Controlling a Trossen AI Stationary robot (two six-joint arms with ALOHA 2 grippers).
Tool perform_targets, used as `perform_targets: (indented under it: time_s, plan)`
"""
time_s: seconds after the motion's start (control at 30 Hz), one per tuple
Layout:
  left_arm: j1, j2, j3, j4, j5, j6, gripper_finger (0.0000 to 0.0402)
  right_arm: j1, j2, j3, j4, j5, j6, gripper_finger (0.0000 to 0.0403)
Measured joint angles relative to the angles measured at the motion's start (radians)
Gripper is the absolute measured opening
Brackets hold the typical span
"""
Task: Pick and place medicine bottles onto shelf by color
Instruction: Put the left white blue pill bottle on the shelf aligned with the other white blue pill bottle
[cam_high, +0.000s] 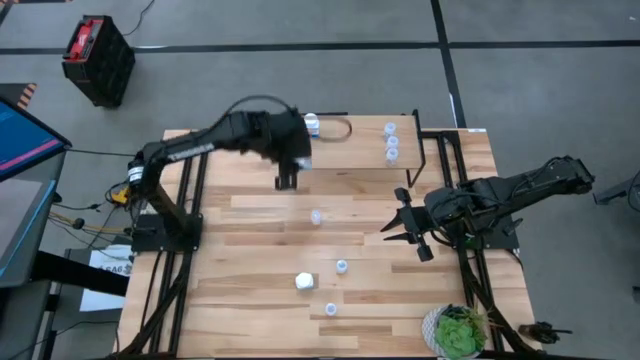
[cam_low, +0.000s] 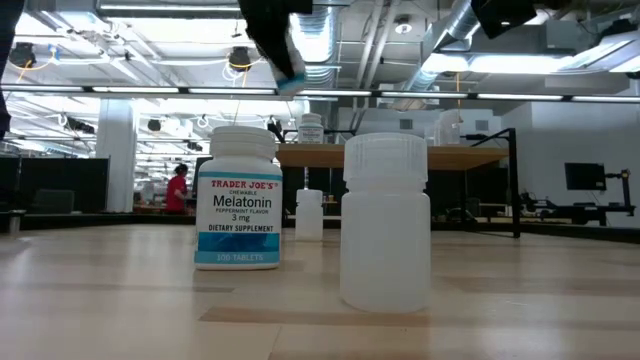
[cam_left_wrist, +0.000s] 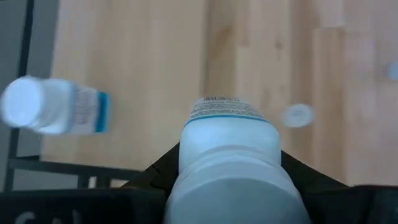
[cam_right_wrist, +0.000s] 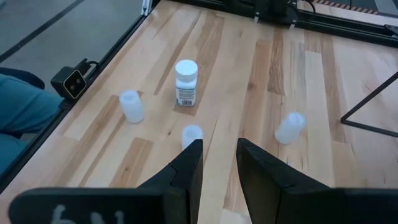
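I need to keep holding with my left gripper until I have moved the white bottle (cam_high: 303, 163) about 11 cm across, over the shelf, and lowered it about 6 cm onto the shelf. It is high and short of the shelf's near edge (cam_high: 345, 168), so it would fall if I opened now.
My left gripper (cam_high: 292, 165) is shut on a white bottle with a blue-banded label (cam_left_wrist: 229, 155), high above the table near the shelf's left end; the low view shows it at the top (cam_low: 288, 72). The light-wood shelf (cam_high: 360, 145) stands at the far edge. On it stand one white bottle (cam_high: 311, 123) and three pale translucent ones (cam_high: 391, 142). On the table stand a white bottle (cam_high: 305, 282) and three translucent ones (cam_high: 316, 216), (cam_high: 341, 266), (cam_high: 330, 309). My right gripper (cam_right_wrist: 219, 165) is open and empty over the table's right part. My left gripper pinches the white bottle between its two fingers (cam_left_wrist: 163, 167), on opposite sides of its upper body (cam_left_wrist: 186, 155). The fingers come from above, pointing down. The bottle hangs upright, its labelled lower end (cam_left_wrist: 217, 111) away from the wrist, lifted clear of table and shelf.
A potted green plant (cam_high: 458, 330) stands at the near right corner. The shelf's black legs (cam_high: 440, 160) stand by my right arm. In the low view the Melatonin bottle (cam_low: 237, 198) and a translucent bottle (cam_low: 386, 222) stand close to the near edge.
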Motion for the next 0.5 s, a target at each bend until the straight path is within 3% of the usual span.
perform_targets:
  time_s: [0.23, 0.5]
  plan:
    - [0.104, 0.093, 0.018, 0.076, 0.078, 0.124, 0.0129, 0.000, 0.000, 0.001, -0.006, 0.000, 0.002, 0.0120]
    - [0.127, 0.296, 0.229, -0.082, 0.061, 0.197, 0.0131, 0.000, 0.000, 0.001, -0.010, 0.000, 0.008, 0.0120]
